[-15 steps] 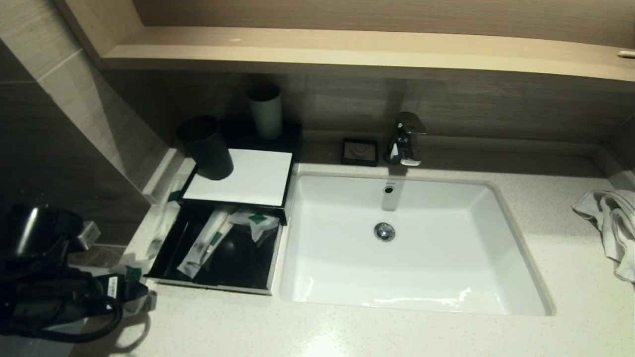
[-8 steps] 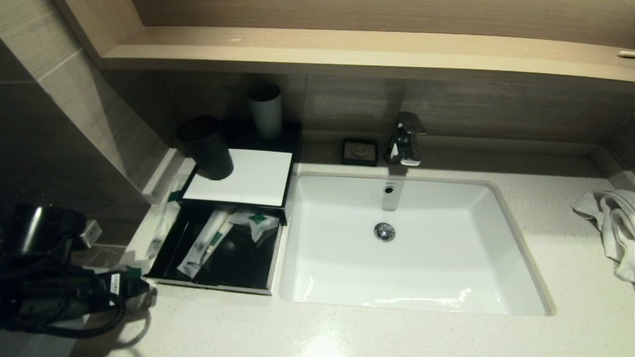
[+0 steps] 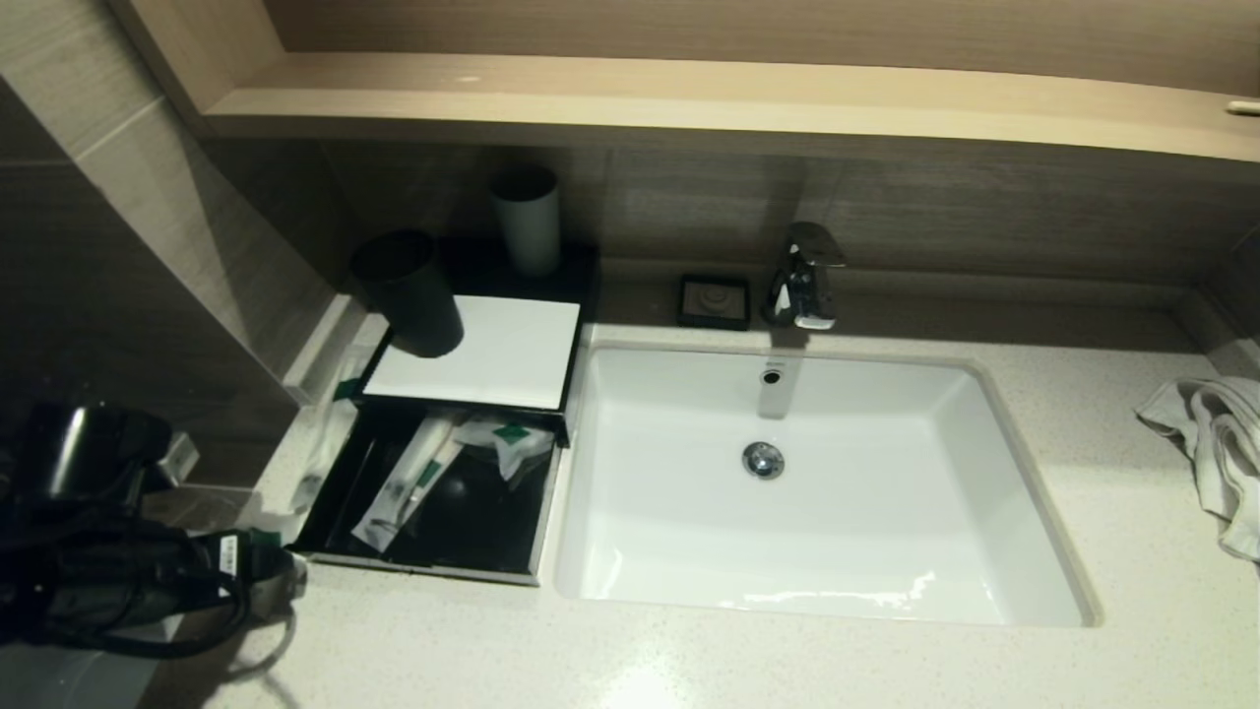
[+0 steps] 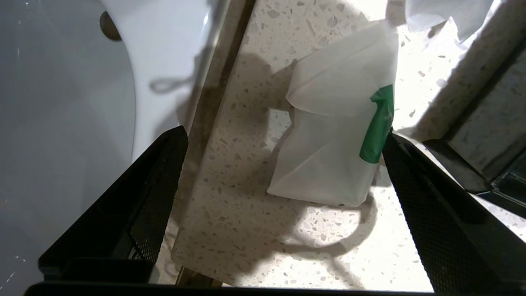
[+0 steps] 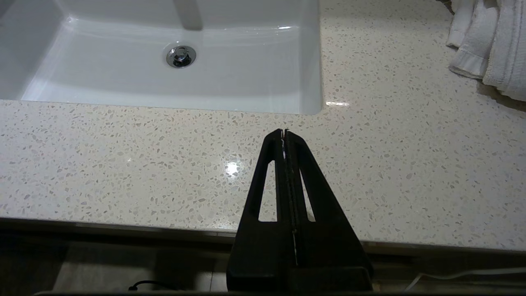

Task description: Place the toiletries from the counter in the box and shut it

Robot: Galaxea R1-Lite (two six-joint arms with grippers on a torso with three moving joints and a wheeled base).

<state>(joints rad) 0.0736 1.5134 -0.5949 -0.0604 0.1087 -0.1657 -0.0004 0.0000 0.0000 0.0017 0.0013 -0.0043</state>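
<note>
My left gripper needs to close on the small sachet [image 4: 330, 143] now, because its fingertips are on either side at the depth of the counter, one against its green label [image 4: 377, 130].
A small squarish sachet [image 4: 328, 139] with a green label lies on the speckled counter [image 4: 230, 213] between the fingers of my left gripper [image 4: 284, 133], which is open and stands closer to it on the label side. In the head view the left gripper [image 3: 271, 576] sits at the counter's front left corner, by the drawer's corner. The black box [image 3: 472, 350] with its white top has its drawer [image 3: 492, 537] pulled out, holding a long sachet [image 3: 404, 487] and a small one [image 3: 507, 438]. Another long sachet [image 3: 330, 433] lies on the counter left of the box. My right gripper [image 5: 284, 131] is shut and empty above the counter's front edge.
A dark cup [image 3: 409, 295] stands on the box's top panel and a pale cup [image 3: 527, 222] behind it. The white sink [image 3: 866, 512] fills the middle, with faucet [image 3: 802, 276] and a black soap dish [image 3: 714, 300] behind. A white towel [image 3: 1211, 443] lies at right.
My left arm has shifted slightly at the counter's front left corner, its gripper staying open. The box, drawer and sachets have not moved.
</note>
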